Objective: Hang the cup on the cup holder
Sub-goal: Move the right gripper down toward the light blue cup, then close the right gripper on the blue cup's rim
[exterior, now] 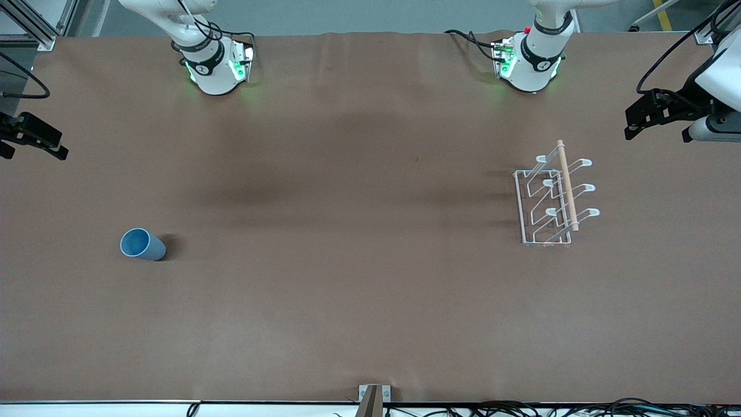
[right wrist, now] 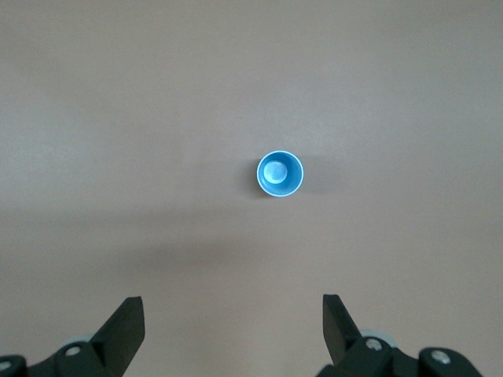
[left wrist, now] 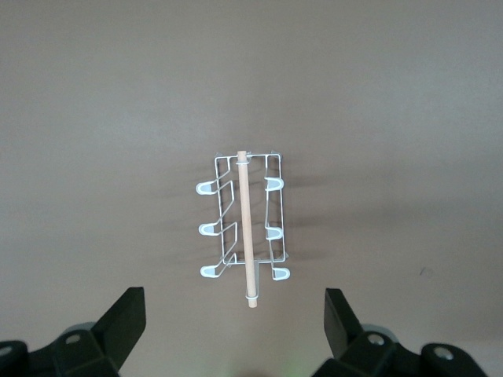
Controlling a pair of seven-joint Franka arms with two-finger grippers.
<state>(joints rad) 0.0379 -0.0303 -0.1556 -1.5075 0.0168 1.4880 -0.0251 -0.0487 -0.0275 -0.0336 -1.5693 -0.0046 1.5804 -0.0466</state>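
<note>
The light-blue cup needs to hang on the cup holder (exterior: 554,200), so my right gripper should grab the cup by its rim (exterior: 135,229) next.
The light-blue cup (exterior: 142,244) stands upright with its mouth up, toward the right arm's end of the table. The right wrist view looks straight down into the cup (right wrist: 280,173). The white wire cup holder (exterior: 554,200) with its wooden dowel handle (exterior: 567,185) stands toward the left arm's end. My left gripper (left wrist: 234,302) hangs open and empty high above the table beside the cup holder (left wrist: 244,228). High over the table by the cup, my right gripper (right wrist: 233,308) is also open and empty. Each gripper shows at an edge of the front view, left gripper (exterior: 657,116) and right gripper (exterior: 35,139).
Brown paper covers the table (exterior: 359,260). The two arm bases (exterior: 217,66) (exterior: 529,61) stand along the table's edge farthest from the front camera. Cables run along the nearest edge (exterior: 521,408).
</note>
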